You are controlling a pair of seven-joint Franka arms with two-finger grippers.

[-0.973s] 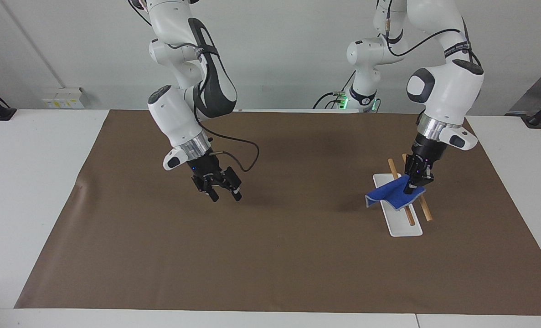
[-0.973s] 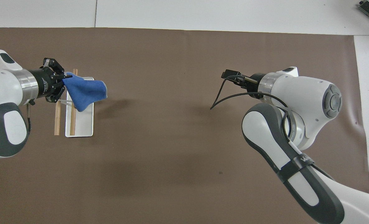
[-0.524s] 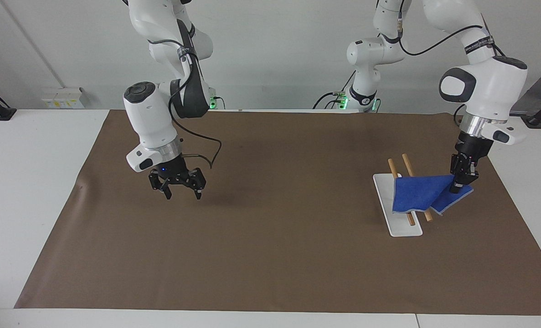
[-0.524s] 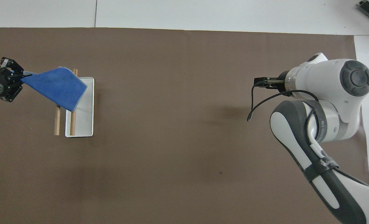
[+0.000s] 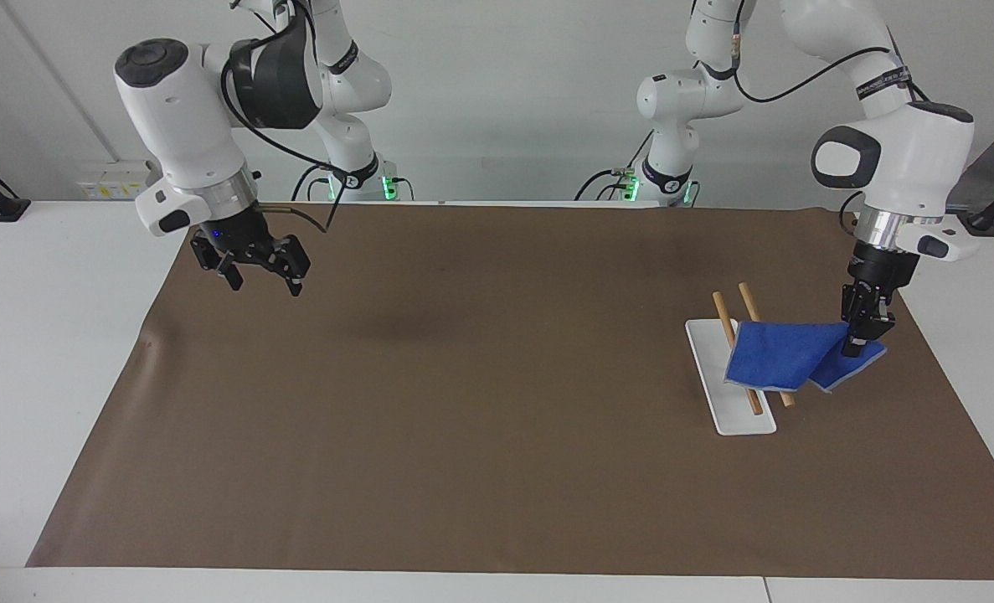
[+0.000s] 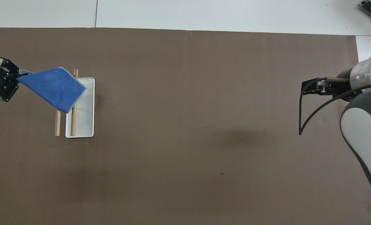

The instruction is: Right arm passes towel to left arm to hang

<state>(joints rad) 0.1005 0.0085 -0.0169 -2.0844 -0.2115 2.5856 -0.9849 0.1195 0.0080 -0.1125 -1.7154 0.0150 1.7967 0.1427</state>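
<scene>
The towel has its far edge slanting across the rod over the white base, and the left gripper should lower the towel about 6 cm before it opens.
The blue towel lies draped over the two wooden rods of a small rack with a white base. My left gripper is shut on the towel's corner, just off the rack toward the left arm's end of the table. In the overhead view the towel stretches from the left gripper across the rods. My right gripper is open and empty, raised over the mat's edge at the right arm's end; it also shows in the overhead view.
A brown mat covers most of the white table. The right arm's black cable loops down from its wrist. The rack's white base stands on the mat near the left arm's end.
The left gripper has pulled the towel across the rods toward its end of the table. The right arm has risen and drawn back toward its own end.
</scene>
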